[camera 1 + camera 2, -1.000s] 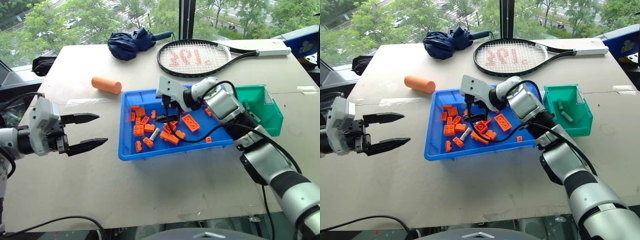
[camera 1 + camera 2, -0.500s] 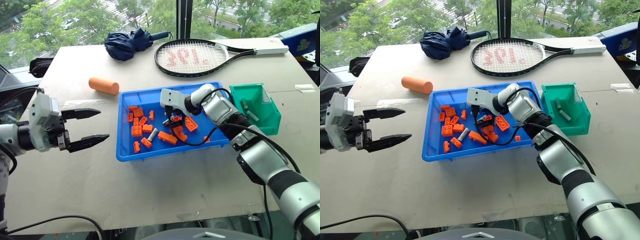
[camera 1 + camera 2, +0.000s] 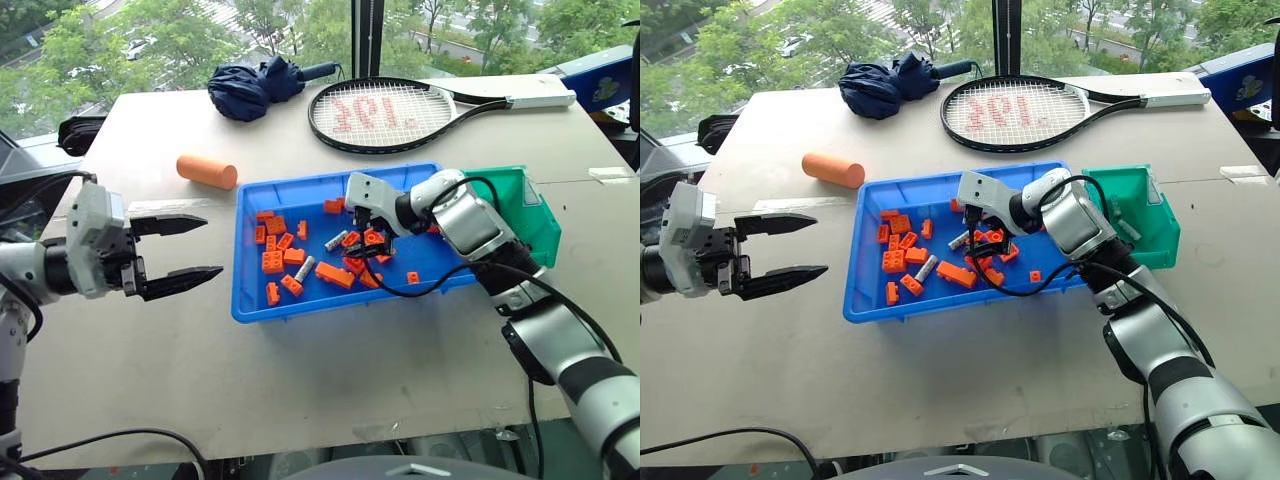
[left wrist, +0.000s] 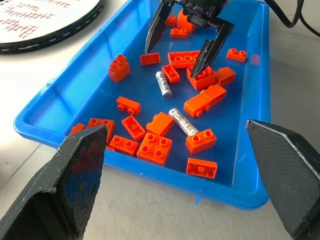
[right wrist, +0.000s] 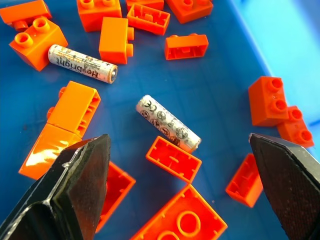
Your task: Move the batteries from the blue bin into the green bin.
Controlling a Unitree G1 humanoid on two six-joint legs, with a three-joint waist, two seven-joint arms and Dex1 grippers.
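Observation:
It isn't time to close yet: my right gripper's fingers are wide open and a little above the battery point(image 5: 169, 123) in the right wrist view. They would miss if they closed now, so they need to first go lower.
The blue bin point(image 3: 340, 304) sits mid-table with several orange bricks point(image 3: 272, 262) and two batteries in it. One battery point(image 3: 305, 268) lies toward the bin's left. The other battery point(image 3: 336, 241) lies just left of my right gripper point(image 3: 362, 243). That gripper hangs open low over the bricks, and in the right wrist view this battery point(image 5: 168, 124) lies a little below its fingers point(image 5: 75, 200) without touching them. The green bin point(image 3: 542, 215) stands against the blue bin's right end, partly behind my right arm. My left gripper point(image 3: 212, 246) hovers open over bare table, left of the blue bin.
An orange cylinder point(image 3: 207, 171) lies on the table beyond the blue bin's left corner. A tennis racket point(image 3: 390, 115) and a folded dark blue umbrella point(image 3: 250, 88) lie at the back. A strip of table runs in front of the bins up to the near edge.
My right gripper has slid to the right inside the blue bin, staying open, and a battery now shows just left of it. The left gripper has stayed where it was.

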